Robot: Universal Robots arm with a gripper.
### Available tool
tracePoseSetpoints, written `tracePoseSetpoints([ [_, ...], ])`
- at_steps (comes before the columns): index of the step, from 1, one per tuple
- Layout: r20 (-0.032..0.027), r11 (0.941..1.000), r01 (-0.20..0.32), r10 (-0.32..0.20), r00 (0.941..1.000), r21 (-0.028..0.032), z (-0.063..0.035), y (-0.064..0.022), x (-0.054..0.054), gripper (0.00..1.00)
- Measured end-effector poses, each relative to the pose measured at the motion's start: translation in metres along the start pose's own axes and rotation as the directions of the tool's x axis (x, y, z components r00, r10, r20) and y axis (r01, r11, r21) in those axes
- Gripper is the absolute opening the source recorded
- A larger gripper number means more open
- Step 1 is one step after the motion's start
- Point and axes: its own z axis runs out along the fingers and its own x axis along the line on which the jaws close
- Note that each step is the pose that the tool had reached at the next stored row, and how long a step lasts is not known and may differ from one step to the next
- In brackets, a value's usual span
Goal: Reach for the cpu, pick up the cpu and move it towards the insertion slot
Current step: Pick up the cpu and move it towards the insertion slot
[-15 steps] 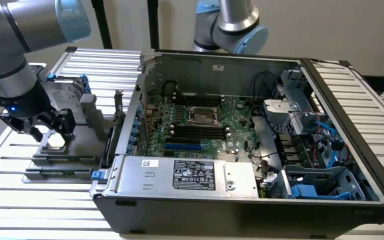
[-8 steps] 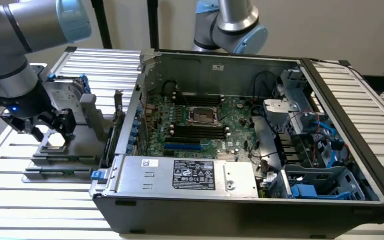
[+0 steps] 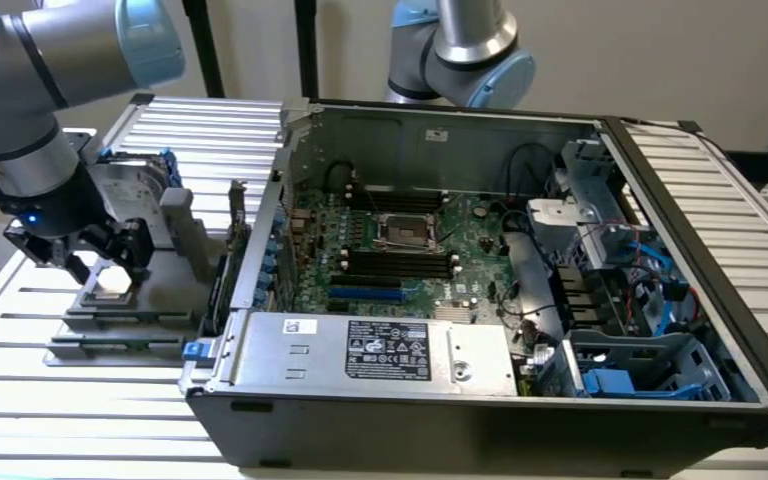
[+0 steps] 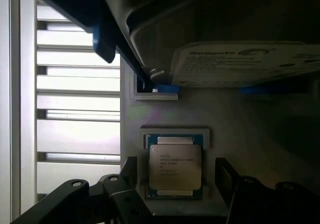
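My gripper is due to grab the cpu by its open side edges next, because the raised edge of the seat goes around the cpu's end near the hard drive.
The cpu [image 3: 115,283] [image 4: 175,166], a small square chip with a silver top, lies flat in a pale seat on a grey fixture [image 3: 117,325] at the exterior view's left, outside the computer case. My gripper [image 3: 111,268] [image 4: 176,178] hangs low right over it, open. One dark finger [image 4: 127,176] stands on each side of the chip, with a gap between each finger and the chip's edge. The insertion slot [image 3: 407,232], a square socket with a shiny frame and dark centre, sits on the motherboard inside the open case, far off toward the exterior view's right.
A silver hard drive with a blue frame [image 4: 240,64] [image 3: 131,185] stands on the fixture just behind the cpu. The case wall [image 3: 257,260] rises between fixture and motherboard. Long black memory slots [image 3: 391,265] flank the socket. A second arm [image 3: 458,50] hangs behind the case. A slatted table [image 3: 37,420] lies below.
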Motion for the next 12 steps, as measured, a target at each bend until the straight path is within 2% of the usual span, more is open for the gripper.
tracePoseSetpoints([
  [12,-0.0001,1.0,0.0,0.0,1.0,0.0006,0.0039,0.0007,0.0,0.73],
])
